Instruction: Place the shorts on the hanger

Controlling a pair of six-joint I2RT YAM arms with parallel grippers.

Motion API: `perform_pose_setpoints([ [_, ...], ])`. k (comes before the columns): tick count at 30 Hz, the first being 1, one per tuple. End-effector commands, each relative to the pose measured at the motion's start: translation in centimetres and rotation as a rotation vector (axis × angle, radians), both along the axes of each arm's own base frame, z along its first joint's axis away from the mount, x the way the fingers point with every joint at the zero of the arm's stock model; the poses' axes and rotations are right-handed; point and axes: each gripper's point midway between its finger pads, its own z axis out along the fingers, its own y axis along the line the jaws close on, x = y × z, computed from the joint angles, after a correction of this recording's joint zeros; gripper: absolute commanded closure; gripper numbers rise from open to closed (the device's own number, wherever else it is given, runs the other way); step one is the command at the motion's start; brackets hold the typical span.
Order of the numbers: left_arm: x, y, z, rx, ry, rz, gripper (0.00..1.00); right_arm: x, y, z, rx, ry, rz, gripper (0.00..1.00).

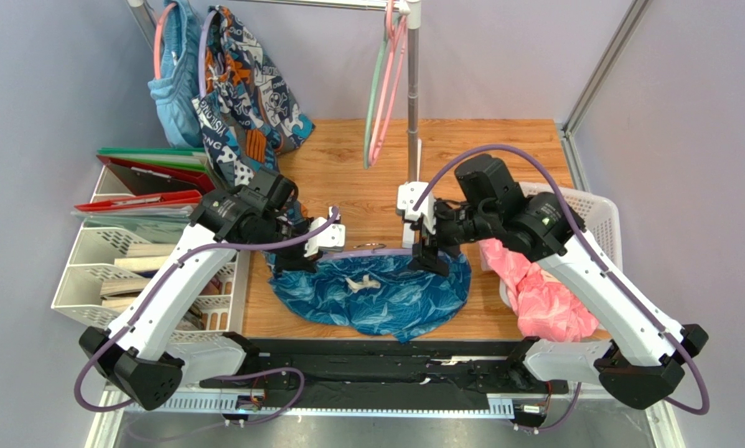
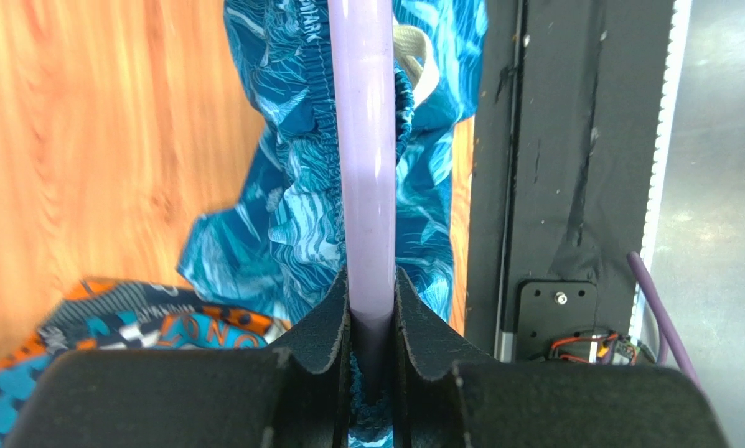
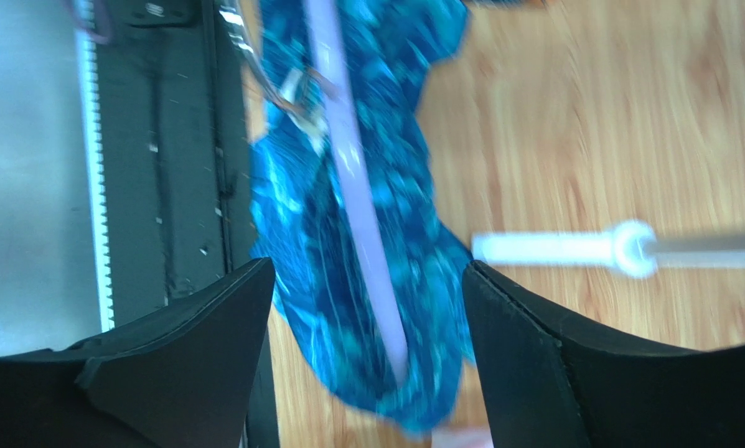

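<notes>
My right gripper should next grab the lavender hanger mid-bar, beside the hanger's hook. The hanger's ends are already inside the waistband of the shorts, so it's time to lift the hanger and the shorts together.
The dark blue-teal shorts hang from the hanger, held up over the wooden table between the two arms, white drawstring to the front. The lavender hanger runs along their top edge, its bar threaded through the fabric. My left gripper is at the shorts' left end. In the left wrist view it is shut on the hanger, with bunched shorts beside and under the bar. My right gripper hovers over the right end. The right wrist view shows it open, astride the hanger and shorts, touching neither.
A white basket with a pink garment sits at the right. The rack pole stands behind, with mint and pink hangers. A navy cartoon garment and light blue shorts hang back left. File trays stand left.
</notes>
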Motion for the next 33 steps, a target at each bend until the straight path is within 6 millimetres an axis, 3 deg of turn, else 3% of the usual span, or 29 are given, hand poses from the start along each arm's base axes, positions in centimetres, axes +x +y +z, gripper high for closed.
perform_pose_setpoints([
  [1,-1.7,-1.4,3.8,-0.155,-0.069,-0.126,1.0,-1.3,3.7,1.9,0.142,-0.069,0.173,0.25],
  [11,-2.0,-1.9,5.0,-0.174,-0.068,-0.18,1.0,-4.7,8.0,1.2,0.153,0.103,0.309,0.6],
  [15,-1.3,-1.9,5.5,-0.172,-0.096,-0.166,1.0,-5.5,8.8,1.0,0.137,0.232,0.267,1.0],
  [16,-1.1,-1.8,5.6,-0.168,-0.098,-0.128,1.0,-5.5,8.9,1.1,0.135,0.251,0.251,1.0],
  [20,1.2,-1.9,8.6,-0.307,-0.182,0.034,0.65,-5.5,8.2,2.8,0.177,0.318,0.152,1.0],
  [21,0.8,-1.8,10.0,-0.369,-0.18,0.076,0.62,-5.6,8.0,3.2,0.187,0.325,0.143,1.0],
  [22,1.6,-1.2,10.5,-0.388,-0.2,0.126,0.56,-5.9,7.6,3.9,0.205,0.323,0.136,1.0],
  [25,1.8,-0.6,12.6,-0.451,-0.243,0.182,0.29,-5.1,6.7,4.9,0.23,0.333,0.046,1.0],
  [26,2.0,-0.4,13.9,-0.489,-0.257,0.226,0.05,-4.8,6.4,5.7,0.249,0.344,0.006,1.0],
  [28,2.1,-0.3,15.8,-0.545,-0.282,0.267,0.01,-3.6,6.4,6.5,0.273,0.324,-0.062,1.0],
  [29,2.4,-0.4,17.7,-0.596,-0.336,0.276,0.01,-3.1,6.6,6.7,0.281,0.33,-0.09,1.0],
  [30,2.1,-0.1,18.9,-0.637,-0.337,0.336,0.01,-2.6,7.0,8.1,0.325,0.341,-0.126,1.0],
  [33,3.3,0.9,21.6,-0.716,-0.367,0.507,0.01,-0.3,8.2,9.8,0.401,0.359,-0.242,1.0],
])
